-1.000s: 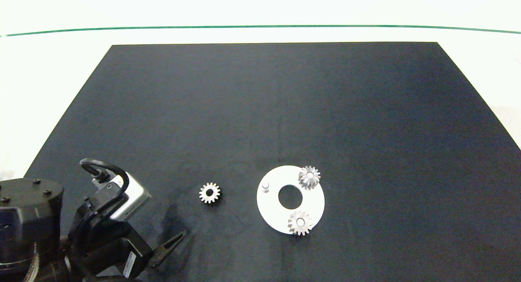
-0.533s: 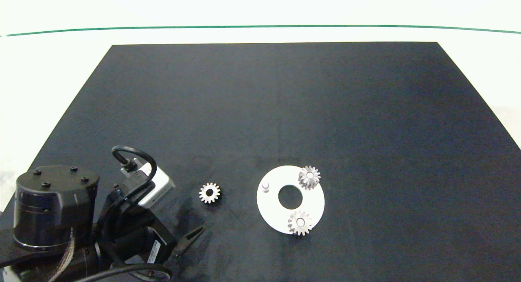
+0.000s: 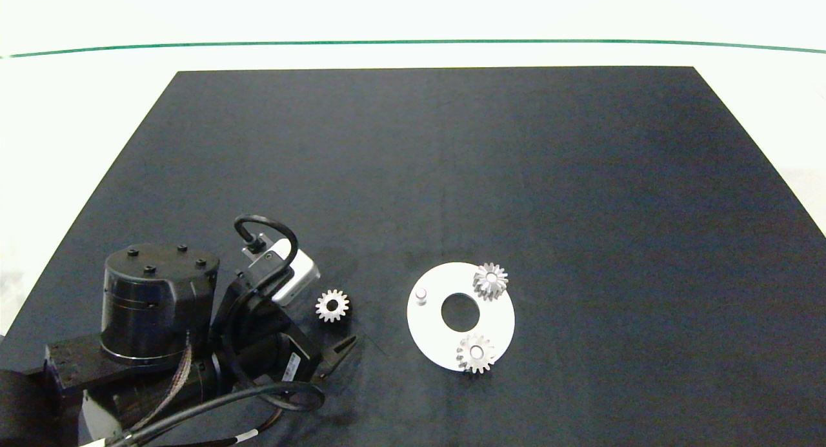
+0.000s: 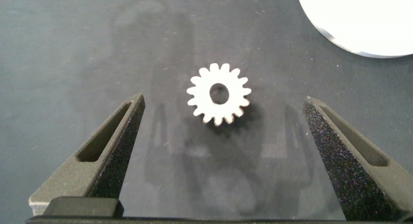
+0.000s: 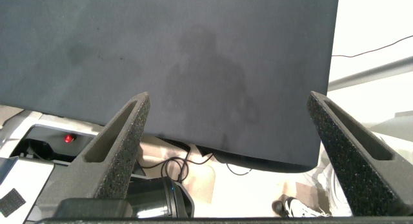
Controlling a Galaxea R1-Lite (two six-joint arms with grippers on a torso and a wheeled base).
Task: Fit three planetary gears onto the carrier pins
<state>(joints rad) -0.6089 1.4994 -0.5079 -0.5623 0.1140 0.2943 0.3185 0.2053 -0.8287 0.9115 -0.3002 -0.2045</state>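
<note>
My left gripper is going to grab the planetary gear by its toothed rim [image 3: 332, 318] next. The gear's center hole will stay free to slide onto the bare carrier pin.
One loose planetary gear [image 3: 332, 306] lies flat on the black mat, left of the white disc [image 3: 497, 318]. In the left wrist view this gear [image 4: 219, 95] sits centred just beyond the tips of my left gripper [image 4: 224, 104], which is open and touching nothing. From above, only one of its fingers [image 3: 342, 350] shows, right below the gear. Two more gears [image 3: 490, 280] [image 3: 476, 353] sit on carrier pins on the disc. The third pin [image 3: 421, 295] stands bare at the disc's left side. My right gripper [image 5: 229, 98] is open and holds nothing, outside the head view.
The black mat [image 3: 452, 163] covers most of the white table. The left arm's bulky joint [image 3: 158, 298] and its cable [image 3: 258, 395] fill the mat's near-left corner. Past the mat's edge [image 5: 258, 156] in the right wrist view hang cables and equipment.
My left arm has moved right and forward across the mat, bringing its open gripper up to the loose gear. The gears and the disc have not moved.
</note>
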